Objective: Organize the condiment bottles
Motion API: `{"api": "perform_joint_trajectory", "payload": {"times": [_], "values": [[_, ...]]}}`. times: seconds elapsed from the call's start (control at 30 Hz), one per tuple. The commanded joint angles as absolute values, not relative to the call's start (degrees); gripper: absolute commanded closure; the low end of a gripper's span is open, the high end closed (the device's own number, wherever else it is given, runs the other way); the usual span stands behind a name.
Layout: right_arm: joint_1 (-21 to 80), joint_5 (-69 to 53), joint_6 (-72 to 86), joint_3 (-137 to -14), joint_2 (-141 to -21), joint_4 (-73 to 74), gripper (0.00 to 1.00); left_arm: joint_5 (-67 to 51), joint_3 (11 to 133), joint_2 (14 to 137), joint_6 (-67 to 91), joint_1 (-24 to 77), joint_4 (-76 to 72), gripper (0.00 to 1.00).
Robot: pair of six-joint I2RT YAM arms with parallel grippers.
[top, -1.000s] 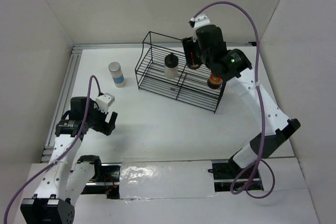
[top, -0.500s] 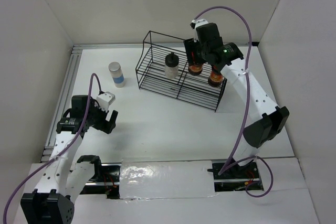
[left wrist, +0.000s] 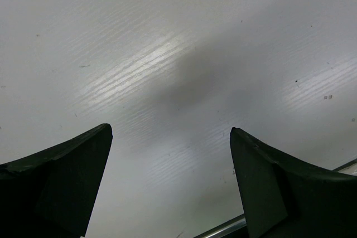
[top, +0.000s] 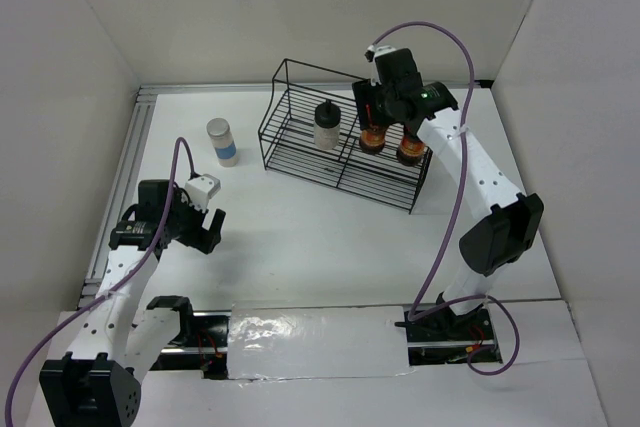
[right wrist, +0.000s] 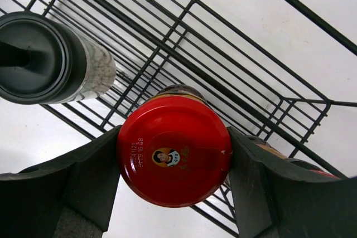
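Note:
The held jar is low over the wires between the whitish bottle and the second jar, so it would stand in the rack if my right gripper opened now.
My right gripper [top: 372,119] is shut on a red-lidded jar [top: 373,137], its fingers pressed on both sides of the red lid [right wrist: 174,157]. The jar stands inside the black wire rack [top: 300,152]. A second red-lidded jar [top: 409,151] stands just right of it, mostly hidden behind my right finger in the right wrist view. A whitish bottle with a black cap [top: 326,127] [right wrist: 44,59] stands in the rack to the left. A white jar with a grey lid and blue label [top: 222,141] stands on the table left of the rack. My left gripper [top: 200,227] [left wrist: 170,132] is open over bare table.
A metal rail [top: 135,147] runs along the table's left edge, close to the left arm. White walls enclose the table at the back and sides. A foil-covered strip [top: 315,332] lies along the near edge between the arm bases.
The right arm swung its elbow inward and brought the held red-lidded jar down into the rack beside the other red-lidded jar. The left gripper barely shifted.

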State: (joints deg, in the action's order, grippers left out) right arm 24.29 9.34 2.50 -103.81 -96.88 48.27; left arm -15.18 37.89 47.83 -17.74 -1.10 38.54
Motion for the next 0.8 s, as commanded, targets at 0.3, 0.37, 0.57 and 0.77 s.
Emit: {"api": "perform_joint_trajectory", "payload": {"times": [0.3, 0.37, 0.57, 0.77], "values": [[22.94, 7.21, 1.23, -104.06, -95.54, 42.10, 0.15, -17.31, 39.90, 47.81, -17.14, -1.32, 37.18, 0.01], [22.94, 7.29, 0.97, -104.15, -95.01, 41.92, 0.06, -18.28, 40.43, 47.81, -16.79, -1.41, 37.18, 0.01], [23.29, 6.24, 0.62, -105.11, -92.38, 39.38, 0.00, -23.11, 43.15, 47.37, -15.03, -1.32, 34.99, 0.01], [24.70, 8.08, -3.07, -107.49, -88.17, 36.22, 0.00, -25.75, 46.84, 50.18, -13.54, -1.41, 21.93, 0.01]]}}
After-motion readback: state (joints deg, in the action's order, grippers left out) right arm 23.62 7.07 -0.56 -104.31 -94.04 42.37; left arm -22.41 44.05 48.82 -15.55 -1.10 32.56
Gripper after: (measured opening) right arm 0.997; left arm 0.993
